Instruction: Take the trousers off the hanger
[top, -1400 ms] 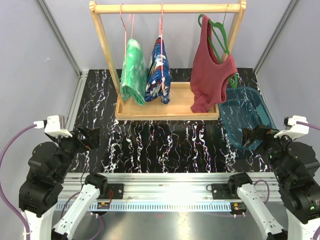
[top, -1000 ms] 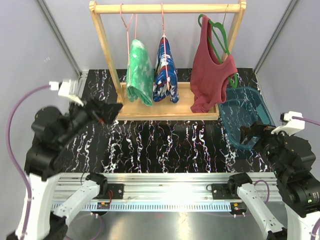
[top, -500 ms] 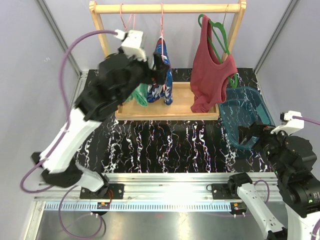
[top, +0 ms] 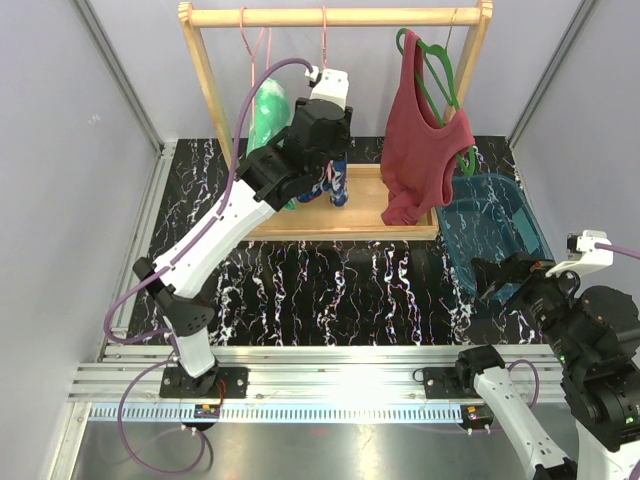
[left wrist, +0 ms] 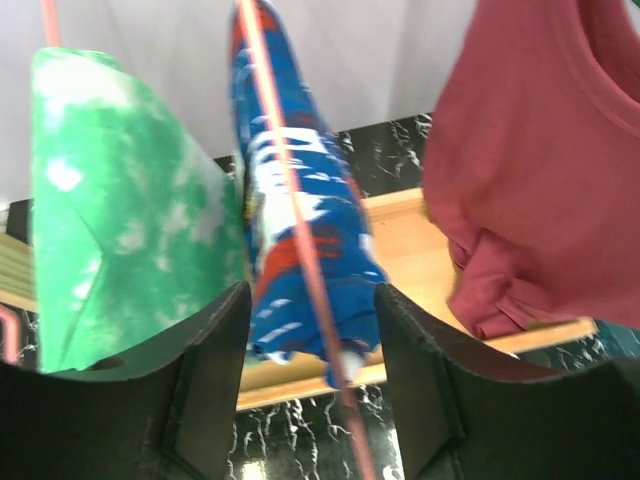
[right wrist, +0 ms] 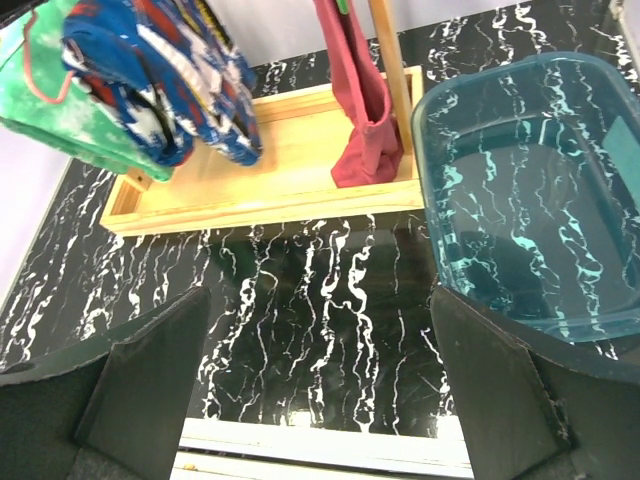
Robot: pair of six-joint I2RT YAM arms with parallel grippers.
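Note:
The left gripper's fingers are open on either side of the pink hanger wire, so the hanger would stay on the rack (top: 335, 16) if the left gripper lifted now.
Two pairs of trousers hang on pink hangers from the wooden rack (top: 335, 16). The green tie-dye trousers (top: 265, 110) hang on the left. The blue printed trousers (left wrist: 300, 260) are beside them, mostly hidden by my left arm in the top view. My left gripper (left wrist: 312, 295) is raised at the rack. Its fingers (left wrist: 215, 370) stand partly apart on either side of the blue pair's lower end, and a pink hanger wire (left wrist: 295, 200) crosses between them. Raised above the table's right, my right gripper (right wrist: 320, 400) is open and holds nothing.
A dark red tank top (top: 420, 150) hangs on a green hanger (top: 435, 75) at the rack's right end. The rack's wooden tray base (top: 380, 215) lies under the clothes. A teal plastic bin (top: 500, 235) sits on the black marbled table in front of the right gripper.
My left arm has swung up from the table's near left to the rack, and its jaws have narrowed around the blue trousers. The right arm has barely moved.

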